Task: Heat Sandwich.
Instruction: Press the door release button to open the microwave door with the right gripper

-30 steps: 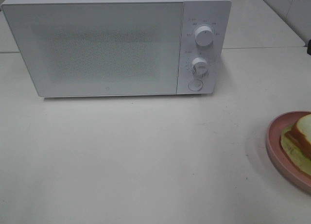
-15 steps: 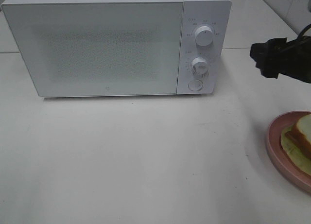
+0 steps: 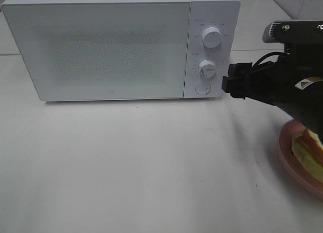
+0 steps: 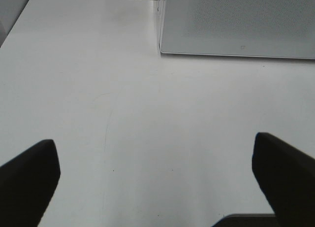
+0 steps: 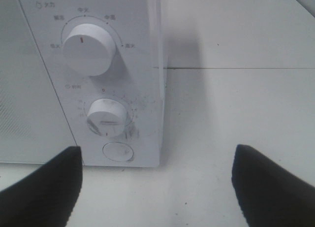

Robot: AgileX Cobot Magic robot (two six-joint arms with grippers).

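Note:
My right gripper should grab the round pink plate by its rim (image 3: 284,161). Then the sandwich can go into the white microwave (image 3: 111,46) for heating.
The sandwich (image 3: 309,144), white bread with yellow-green filling, lies on a round pink plate (image 3: 286,158) at the right edge of the exterior view; my right arm hides part of both. The white microwave (image 3: 111,46) stands at the back with its door closed. My right gripper (image 3: 230,86) hovers open just right of the microwave's control panel, level with the round button (image 3: 203,88). In the right wrist view the open right gripper (image 5: 157,187) faces the panel's lower right corner, holding nothing. My left gripper (image 4: 156,182) is open and empty above bare tabletop, with the microwave (image 4: 236,20) ahead.
The panel carries an upper knob (image 5: 88,48), a lower knob (image 5: 107,117) and a round button (image 5: 117,151). White tabletop (image 3: 131,162) stretches in front of the microwave. A tiled wall edge (image 3: 303,5) shows at the back right.
My right arm has come in from the right and moved leftward toward the microwave's control panel, now covering part of the plate and sandwich. The left gripper has stayed open.

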